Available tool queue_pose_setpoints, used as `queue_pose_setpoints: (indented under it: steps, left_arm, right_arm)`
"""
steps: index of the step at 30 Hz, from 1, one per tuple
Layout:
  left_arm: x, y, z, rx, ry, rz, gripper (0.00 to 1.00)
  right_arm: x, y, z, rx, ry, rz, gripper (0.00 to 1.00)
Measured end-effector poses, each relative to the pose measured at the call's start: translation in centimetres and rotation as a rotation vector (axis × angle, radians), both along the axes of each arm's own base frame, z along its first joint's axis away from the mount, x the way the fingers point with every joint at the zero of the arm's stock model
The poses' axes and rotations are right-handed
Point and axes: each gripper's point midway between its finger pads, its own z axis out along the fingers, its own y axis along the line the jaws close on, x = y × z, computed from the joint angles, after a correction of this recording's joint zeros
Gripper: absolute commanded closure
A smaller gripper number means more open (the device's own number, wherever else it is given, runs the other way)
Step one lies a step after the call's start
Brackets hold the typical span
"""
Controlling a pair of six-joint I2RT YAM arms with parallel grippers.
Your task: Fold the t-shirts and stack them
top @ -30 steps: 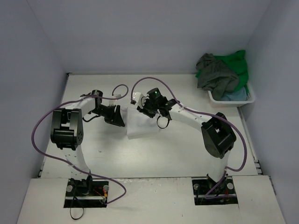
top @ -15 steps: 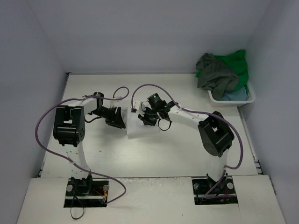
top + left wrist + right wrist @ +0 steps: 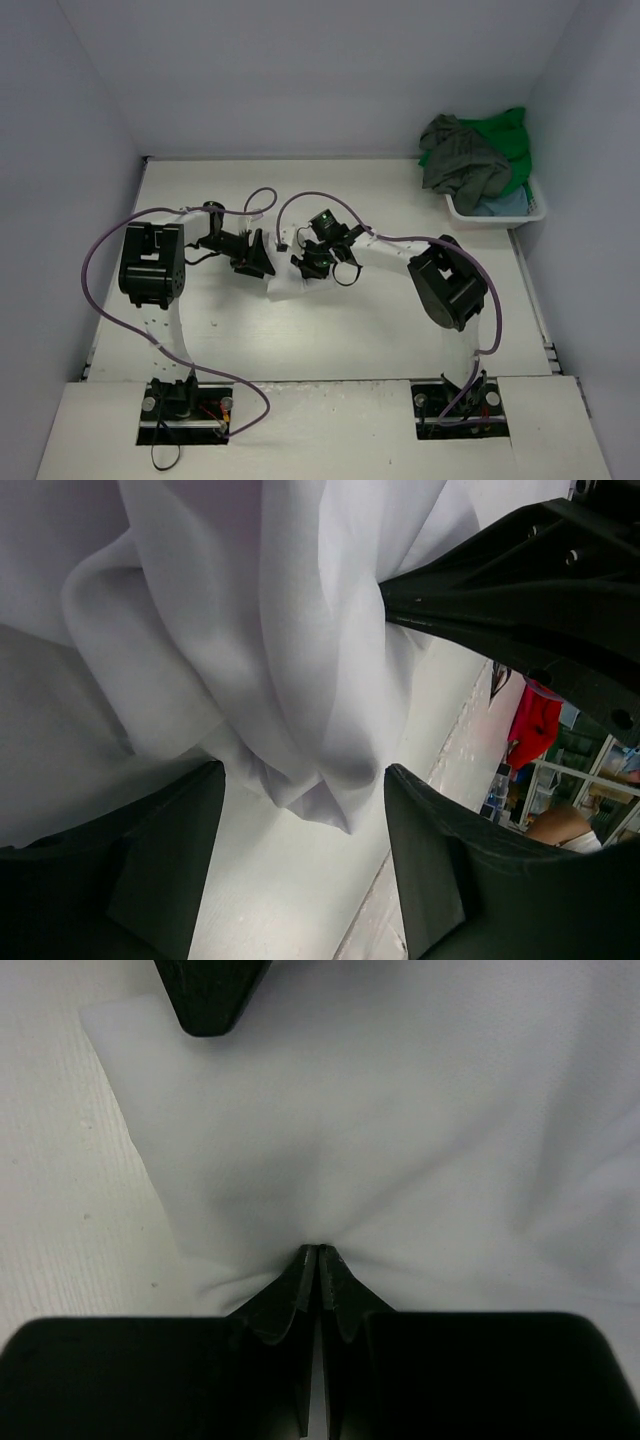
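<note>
I will next grab the white t-shirt (image 3: pixel 284 288) with my left gripper by its hanging fold, apart from my right gripper's pinch. Then I can move it to the far left corner of the table.
The white t-shirt (image 3: pixel 284 288) lies bunched on the table between both grippers. My right gripper (image 3: pixel 318 1252) is shut on a pinch of its cloth (image 3: pixel 400 1110); in the top view that gripper (image 3: pixel 306 266) is over the shirt's right part. Just left of the shirt, my left gripper (image 3: pixel 256 264) stands open. In the left wrist view a hanging fold of the white t-shirt (image 3: pixel 250 650) dips between the spread fingers (image 3: pixel 303 780) without being clamped. A dark grey-olive t-shirt (image 3: pixel 460 160), a bright green one (image 3: pixel 512 135) and a light blue one (image 3: pixel 506 203) are heaped in the basket.
The white plastic basket (image 3: pixel 480 216) sits at the table's back right corner against the wall. Purple cables loop from both arms over the table's middle. Walls close in the table on the left, back and right.
My right gripper has shut on the white t-shirt. My left gripper has stayed open. Both have drawn closer together and the shirt has bunched up smaller.
</note>
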Motion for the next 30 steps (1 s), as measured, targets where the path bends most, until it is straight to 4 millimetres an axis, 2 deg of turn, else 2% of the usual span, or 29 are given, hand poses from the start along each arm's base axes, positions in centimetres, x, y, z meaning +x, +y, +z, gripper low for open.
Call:
queue_pose_setpoints:
  steps: [9,17,21,26,30]
  left_arm:
    - [0.8,-0.2,0.1,-0.009,-0.003,0.025,0.39]
    - [2.7,-0.9,0.1,-0.031,0.018,0.061,0.38]
    - [3.4,-1.1,0.2,-0.029,0.024,0.089,0.34]
    - [3.7,-1.7,0.2,-0.021,0.026,0.102,0.31]
    - [3.6,-2.9,0.2,-0.013,0.008,0.079,0.35]
  right_arm:
    - [-0.1,0.1,0.0,-0.001,-0.003,0.007,0.98]
    - [-0.1,0.1,0.0,-0.001,-0.004,0.012,0.98]
    - [-0.3,0.2,0.1,-0.003,-0.006,0.022,0.98]
    - [-0.3,0.2,0.1,-0.002,-0.007,0.032,0.98]
    - [-0.4,0.2,0.1,-0.005,-0.004,0.033,0.98]
